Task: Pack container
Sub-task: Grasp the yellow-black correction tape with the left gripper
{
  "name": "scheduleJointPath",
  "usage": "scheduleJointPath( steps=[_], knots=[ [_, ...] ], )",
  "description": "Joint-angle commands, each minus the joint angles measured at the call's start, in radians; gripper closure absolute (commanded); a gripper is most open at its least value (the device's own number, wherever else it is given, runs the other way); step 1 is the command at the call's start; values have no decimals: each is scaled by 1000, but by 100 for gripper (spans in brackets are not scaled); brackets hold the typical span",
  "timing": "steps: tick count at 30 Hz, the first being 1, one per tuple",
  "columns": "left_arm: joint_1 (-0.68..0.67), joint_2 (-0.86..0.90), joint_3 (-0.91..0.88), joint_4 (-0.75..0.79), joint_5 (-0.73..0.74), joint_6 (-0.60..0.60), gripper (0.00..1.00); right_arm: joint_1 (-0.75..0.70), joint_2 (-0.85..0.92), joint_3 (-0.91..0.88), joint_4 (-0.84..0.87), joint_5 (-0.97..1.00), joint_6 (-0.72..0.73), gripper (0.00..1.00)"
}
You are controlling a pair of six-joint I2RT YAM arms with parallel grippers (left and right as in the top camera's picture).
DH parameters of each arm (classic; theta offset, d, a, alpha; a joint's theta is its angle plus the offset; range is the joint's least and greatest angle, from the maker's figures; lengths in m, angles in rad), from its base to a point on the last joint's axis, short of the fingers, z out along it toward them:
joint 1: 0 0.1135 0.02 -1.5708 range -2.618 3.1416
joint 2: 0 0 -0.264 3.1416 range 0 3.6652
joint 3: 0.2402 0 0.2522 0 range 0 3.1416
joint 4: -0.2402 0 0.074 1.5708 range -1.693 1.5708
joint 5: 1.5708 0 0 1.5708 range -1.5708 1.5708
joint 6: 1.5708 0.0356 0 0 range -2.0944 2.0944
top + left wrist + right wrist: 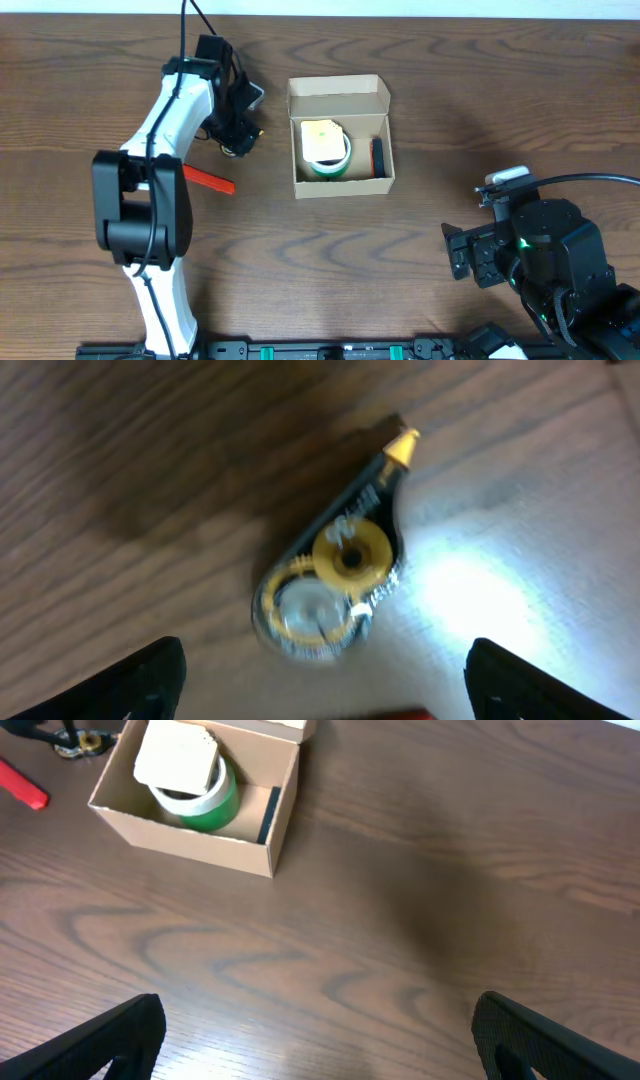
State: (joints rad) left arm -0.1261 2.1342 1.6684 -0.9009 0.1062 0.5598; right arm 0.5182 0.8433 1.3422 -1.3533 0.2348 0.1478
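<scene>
The dispenser is still beyond the left gripper's open fingers, so they would miss it if they closed now. The left gripper should move about 4 cm down and about 1 cm outward before it closes.
The container (341, 186), a tan cardboard box with its flap lid open, sits at the table's middle and also shows in the right wrist view (190, 842). Inside it are a green tape roll (327, 165) with a pale yellow pad on top and a dark slim item (378, 155). My left gripper (238, 140) is open just above a clear and yellow correction tape dispenser (335, 560), which lies on the table left of the box. My right gripper (462, 252) is open and empty over bare table at the right.
A red marker (210, 180) lies on the table left of the box, below the left gripper; its end shows in the right wrist view (22, 782). The left arm reaches from the front left edge.
</scene>
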Motion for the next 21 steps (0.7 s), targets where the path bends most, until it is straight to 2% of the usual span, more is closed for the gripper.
scheduleJointPath(
  steps=[1, 6, 12, 18, 21],
  knots=[
    [7, 38, 2, 26, 14, 21, 8, -7, 0, -2, -1, 0, -14, 1],
    [7, 72, 2, 84, 14, 22, 7, -7, 0, -2, -1, 0, -14, 1],
    [7, 116, 2, 93, 13, 39, 12, -7, 0, -2, -1, 0, -14, 1],
    [6, 135, 2, 90, 10, 39, 25, -7, 0, -2, -1, 0, -14, 1],
    [6, 135, 2, 89, -7, 32, 37, -7, 0, -2, -1, 0, -14, 1]
  ],
)
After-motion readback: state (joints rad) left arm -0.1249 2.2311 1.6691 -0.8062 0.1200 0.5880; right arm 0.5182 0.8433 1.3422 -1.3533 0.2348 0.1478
